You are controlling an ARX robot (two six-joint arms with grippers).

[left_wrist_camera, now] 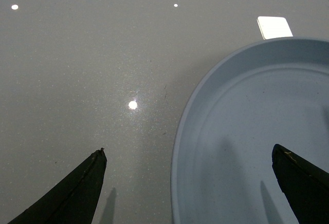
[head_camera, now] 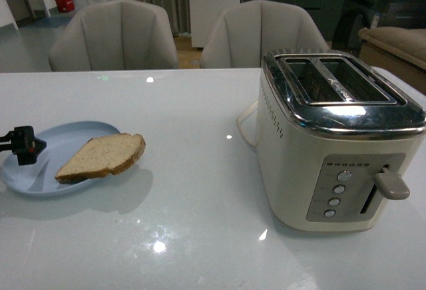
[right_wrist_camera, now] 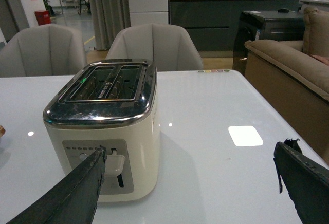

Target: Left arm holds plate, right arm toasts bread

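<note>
My left gripper is going to grab the pale blue plate by its rim [head_camera: 8, 170] next, so that it can hold the plate while the bread [head_camera: 100, 157] gets toasted.
The pale blue plate [head_camera: 63, 140] lies flat at the left of the white table, and the half slice of bread [head_camera: 103, 157] rests on its right side, overhanging the rim. My left gripper [head_camera: 23, 145] hovers over the plate's left edge. In the left wrist view it [left_wrist_camera: 187, 154] is open and straddles the plate [left_wrist_camera: 247, 131] rim, one finger over the plate and the other over the table. My right gripper [right_wrist_camera: 190, 152] is open and holds nothing. It faces the front of the cream toaster [right_wrist_camera: 103, 126], whose lever [right_wrist_camera: 115, 163] is up. Both slots of the toaster [head_camera: 333, 137] are empty.
Two grey chairs [head_camera: 120, 34] stand behind the table's far edge. A brown sofa [right_wrist_camera: 288, 64] sits off the table's right side. The toaster's cord loops out at its left [head_camera: 245, 127].
</note>
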